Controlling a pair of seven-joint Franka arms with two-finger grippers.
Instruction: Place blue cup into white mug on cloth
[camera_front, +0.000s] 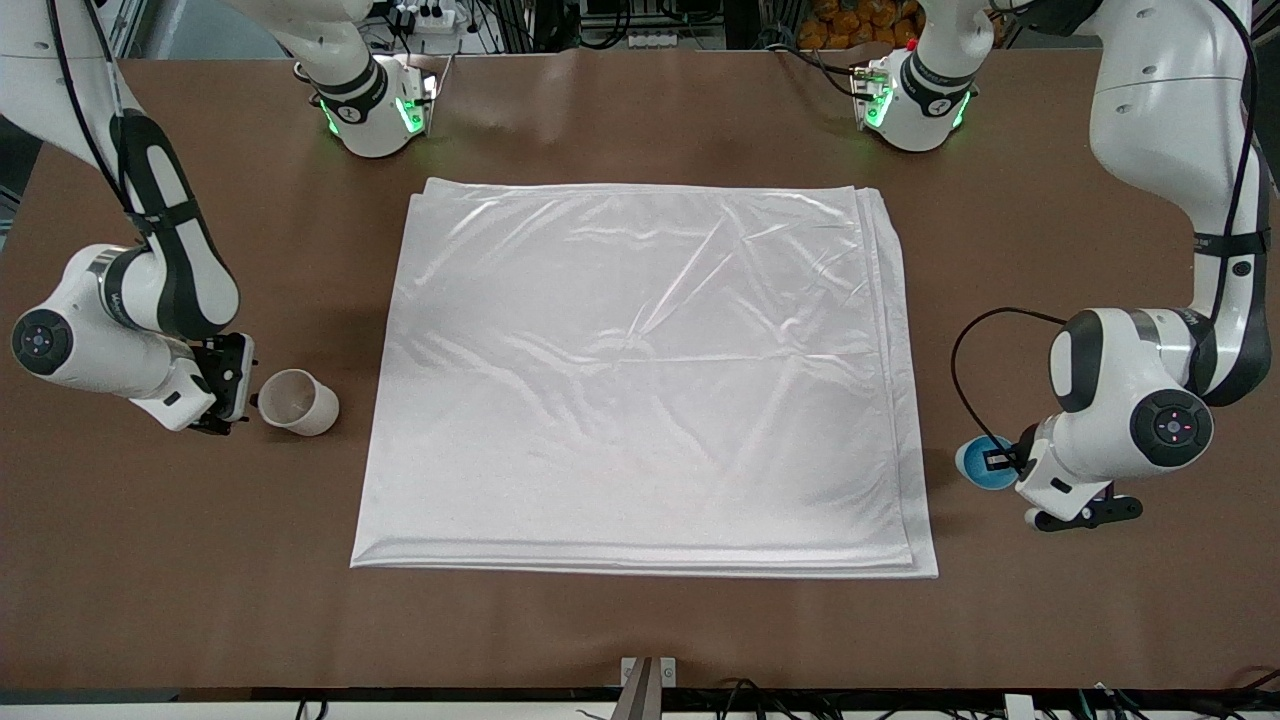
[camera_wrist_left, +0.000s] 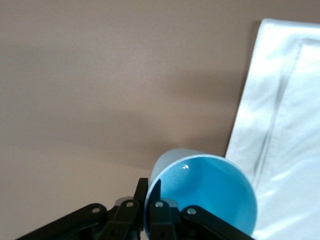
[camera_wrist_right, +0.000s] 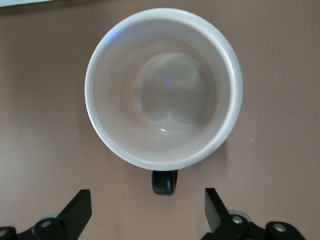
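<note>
The robot's right gripper needs to take hold of the white mug by its black handle next, so that the opening of the mug stays free for the blue cup (camera_front: 983, 463).
The blue cup (camera_front: 983, 463) is off the cloth (camera_front: 640, 370), toward the left arm's end of the table. My left gripper (camera_front: 1003, 460) is shut on its rim. In the left wrist view one finger (camera_wrist_left: 156, 192) is inside the blue cup (camera_wrist_left: 210, 195) and the other is outside its wall. The white mug (camera_front: 298, 401) stands upright on the bare table by the cloth's edge at the right arm's end. My right gripper (camera_front: 228, 392) is low beside it and open. In the right wrist view the mug's black handle (camera_wrist_right: 164, 182) points at the gap of the right gripper (camera_wrist_right: 147, 210).
The brown table (camera_front: 640, 630) is bare around the folded cloth. The cloth's layered edge (camera_wrist_left: 280, 125) lies close beside the blue cup. Both arm bases stand along the table edge farthest from the front camera.
</note>
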